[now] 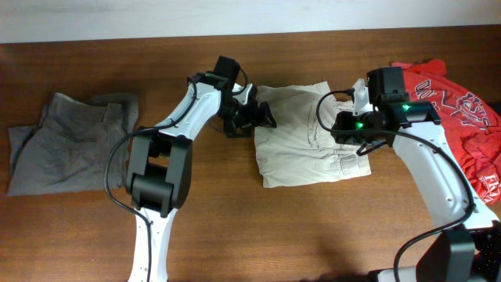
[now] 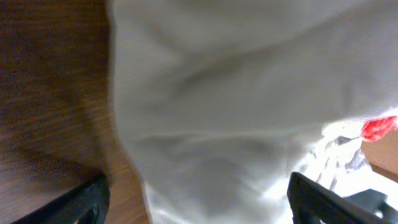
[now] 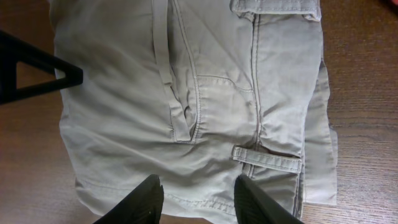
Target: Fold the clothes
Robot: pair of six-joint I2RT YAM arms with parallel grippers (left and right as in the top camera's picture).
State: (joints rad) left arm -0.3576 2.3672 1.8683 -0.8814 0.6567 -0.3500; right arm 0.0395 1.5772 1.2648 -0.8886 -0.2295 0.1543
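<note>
The left gripper should next grab the pale beige shorts (image 1: 305, 149) by their folded edge nearest the darker shorts, so that the beige shorts can be stacked still folded.
The pale beige shorts (image 1: 305, 149) lie folded in the middle of the wooden table. My left gripper (image 1: 262, 116) is open at their left edge; in the left wrist view the blurred cloth (image 2: 249, 112) fills the space between the wide-apart fingers (image 2: 198, 205). My right gripper (image 1: 344, 125) is open just above the shorts' right side. The right wrist view shows the shorts (image 3: 205, 99) with a belt loop and pocket seam, and the open fingers (image 3: 199, 199) over the hem.
Darker grey-olive shorts (image 1: 70, 145) lie at the far left. A red T-shirt with white lettering (image 1: 462, 117) lies at the right edge. Bare wooden table (image 1: 258, 235) runs along the front.
</note>
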